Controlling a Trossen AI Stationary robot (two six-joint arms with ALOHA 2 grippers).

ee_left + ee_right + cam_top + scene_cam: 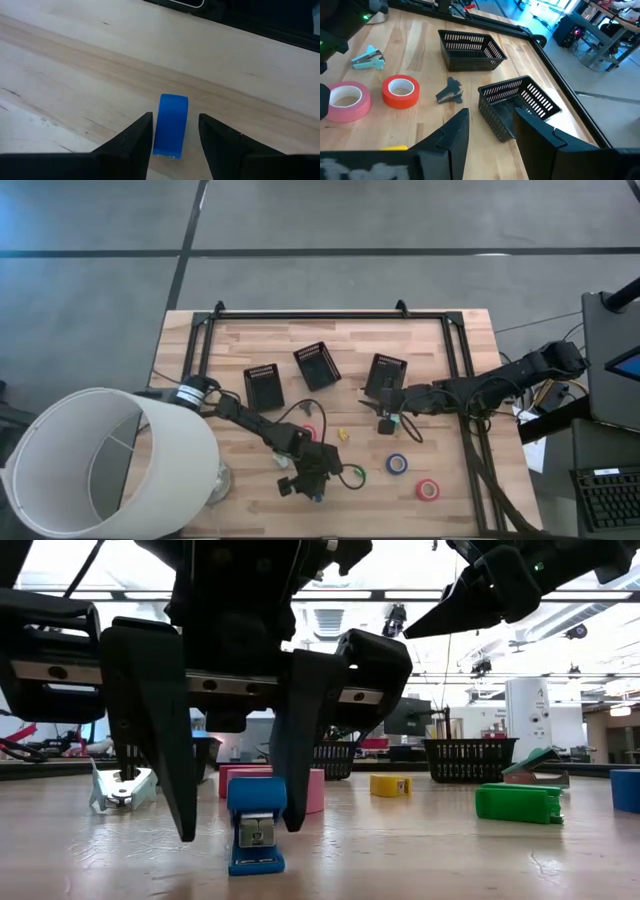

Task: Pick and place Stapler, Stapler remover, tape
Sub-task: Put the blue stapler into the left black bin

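The blue stapler needs to go into the black mesh bin, so my left gripper should grab it next by the stapler's flat sides.
A small blue stapler [255, 825] stands on the wooden table near its front edge. My left gripper [238, 830] is open and low over it, one finger on each side [175, 120], and a narrow gap shows at both sides. My right gripper [490, 120] is open with nothing between its fingers; it hovers above the table's middle [385, 423], next to a black mesh bin [520, 105]. Pink tape [345, 100] and red tape [400, 91] lie flat on the wood. A dark stapler remover [451, 93] and a teal one [370, 57] lie near them.
Three black mesh bins [263, 387] [317, 365] [385, 375] stand in a row toward the far edge. A green stapler [520, 802], a yellow piece [390, 785], blue tape [397, 464] and another red tape [428, 489] lie about. A white lampshade [110, 460] covers the near left corner.
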